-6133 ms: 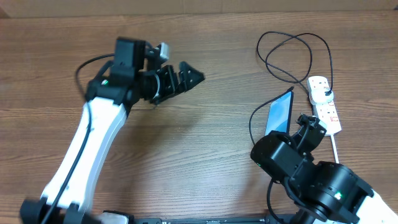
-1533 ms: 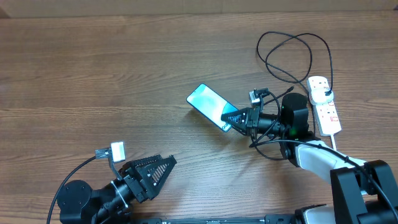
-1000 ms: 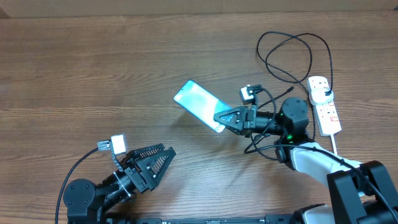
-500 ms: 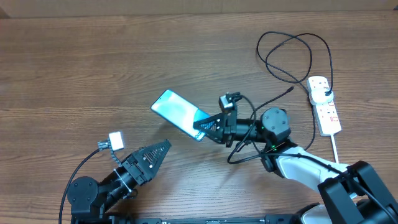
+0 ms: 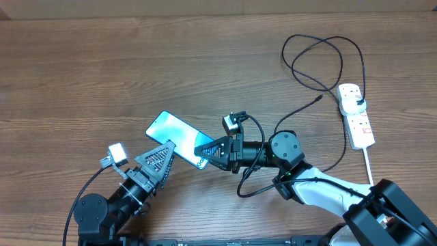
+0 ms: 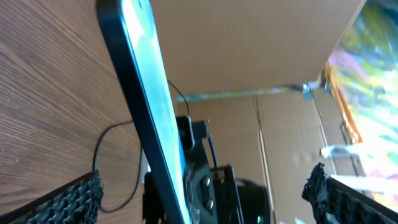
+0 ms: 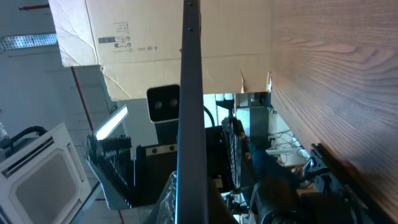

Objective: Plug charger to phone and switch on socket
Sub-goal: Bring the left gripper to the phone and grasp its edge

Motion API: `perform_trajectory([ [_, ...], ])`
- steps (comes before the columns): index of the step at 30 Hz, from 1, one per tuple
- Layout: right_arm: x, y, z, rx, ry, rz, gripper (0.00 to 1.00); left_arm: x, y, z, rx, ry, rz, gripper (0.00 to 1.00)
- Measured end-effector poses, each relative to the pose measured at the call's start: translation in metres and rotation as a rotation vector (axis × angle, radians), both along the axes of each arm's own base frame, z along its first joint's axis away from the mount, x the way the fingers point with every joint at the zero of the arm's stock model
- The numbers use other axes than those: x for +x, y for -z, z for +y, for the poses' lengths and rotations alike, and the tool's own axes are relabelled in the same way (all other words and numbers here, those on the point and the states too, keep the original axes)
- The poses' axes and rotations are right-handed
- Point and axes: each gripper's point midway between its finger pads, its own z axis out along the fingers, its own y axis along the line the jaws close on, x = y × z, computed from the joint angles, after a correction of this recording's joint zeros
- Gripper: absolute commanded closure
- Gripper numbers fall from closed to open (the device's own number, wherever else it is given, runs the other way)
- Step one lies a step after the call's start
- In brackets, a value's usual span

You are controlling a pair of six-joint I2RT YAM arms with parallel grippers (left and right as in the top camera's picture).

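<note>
My left gripper grabs the phone by its long side (image 6: 148,124) next, which leaves the phone's short ends for plugging in the charger.
My right gripper (image 5: 205,152) is shut on one end of the phone (image 5: 172,132) and holds it tilted above the table, its light blue screen facing up. In the right wrist view the phone (image 7: 189,106) shows edge-on between the jaws (image 7: 191,205). My left gripper (image 5: 162,156) is open right beside the phone's lower-left side; in the left wrist view the phone's edge (image 6: 149,124) stands between the open fingers (image 6: 205,199). The charger cable (image 5: 321,55) loops at the far right; its tip (image 5: 320,98) lies loose, and its white plug head (image 5: 352,97) sits in the socket strip (image 5: 360,124).
The socket's thick white cord (image 5: 369,164) runs toward the front right edge. The wooden table (image 5: 102,68) stretches left and back. Cardboard walls (image 6: 249,43) stand beyond the table.
The right gripper has carried the phone leftward from the middle right. The left gripper has risen toward it and now has its open fingers at the phone.
</note>
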Motion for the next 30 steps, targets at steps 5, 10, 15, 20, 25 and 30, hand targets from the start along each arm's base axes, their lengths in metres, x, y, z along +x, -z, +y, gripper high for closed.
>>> perform_trajectory([
  [5,-0.006,0.0,0.006,0.002,-0.007,0.002,0.96,0.004,0.0,0.005,-0.023,-0.042,0.02,0.19],
  [10,-0.005,0.0,0.007,0.0,0.0,0.009,0.96,0.008,0.001,0.011,-0.031,-0.078,0.027,0.28],
  [15,-0.005,0.008,0.009,-0.022,0.01,0.087,0.96,0.01,0.001,0.014,-0.034,-0.104,0.031,0.35],
  [20,-0.01,0.007,0.018,-0.017,0.023,0.11,0.96,0.011,0.003,0.016,-0.033,-0.119,0.038,0.41],
  [25,-0.015,0.006,0.024,-0.009,0.035,0.111,0.96,0.012,0.008,0.018,-0.026,-0.13,0.053,0.57],
  [30,-0.016,0.006,0.026,-0.008,0.043,0.111,0.96,0.013,0.013,0.019,-0.018,-0.138,0.069,0.61],
])
